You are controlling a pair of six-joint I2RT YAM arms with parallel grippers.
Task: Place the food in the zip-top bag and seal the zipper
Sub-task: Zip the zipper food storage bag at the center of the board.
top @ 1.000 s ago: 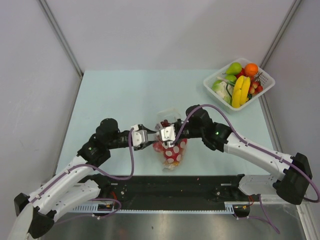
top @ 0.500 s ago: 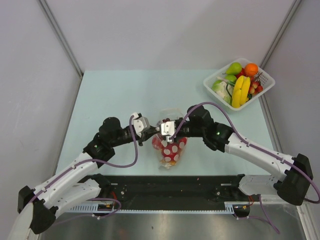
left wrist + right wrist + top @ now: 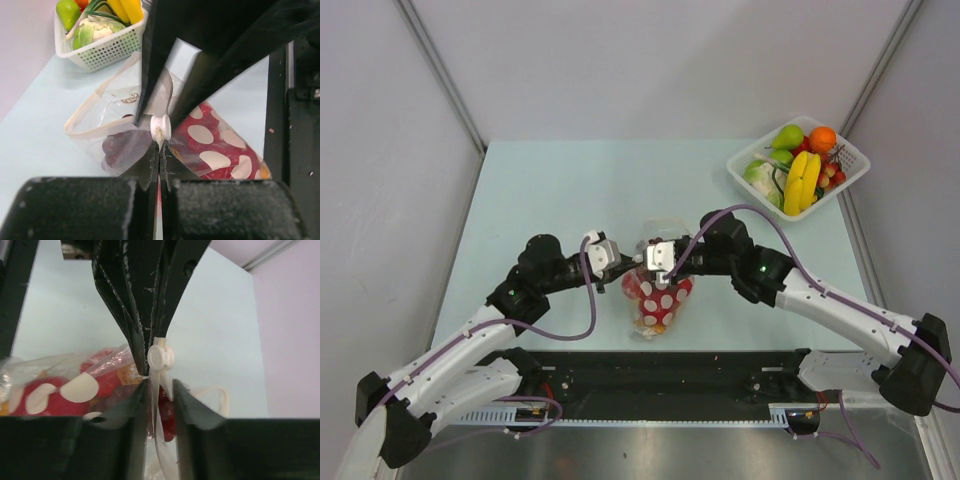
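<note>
I next need to grab the white slider [image 3: 160, 357] across the zipper strip [image 3: 161, 440] with my right gripper, opposite my left gripper's hold on the bag's edge, to seal the zipper.
The zip-top bag [image 3: 660, 300] lies at the table's near middle, with red food [image 3: 220, 137] and dark grapes [image 3: 117, 147] showing through its dotted plastic. Its zipper [image 3: 82, 107] still curves open on the far side. A white slider [image 3: 160, 128] sits on the zipper right at the fingertips of both grippers. My left gripper [image 3: 159, 150] is shut on the bag's edge just below that slider. From the opposite side, my right gripper [image 3: 160, 390] has its jaws a little apart around the zipper strip [image 3: 161, 440]. In the top view the left gripper [image 3: 623, 266] and right gripper [image 3: 646, 266] meet above the bag.
A white lattice basket [image 3: 845, 175] with bananas, an orange, a pear and other toy produce stands at the table's far right corner. It also shows in the left wrist view, where the basket [image 3: 95, 50] is beyond the bag. A black rail [image 3: 670, 375] runs along the near edge.
My left gripper moved in to the bag's mouth and closed on its edge. My right gripper, shut before, has loosened. The bag shifted slightly to the left.
</note>
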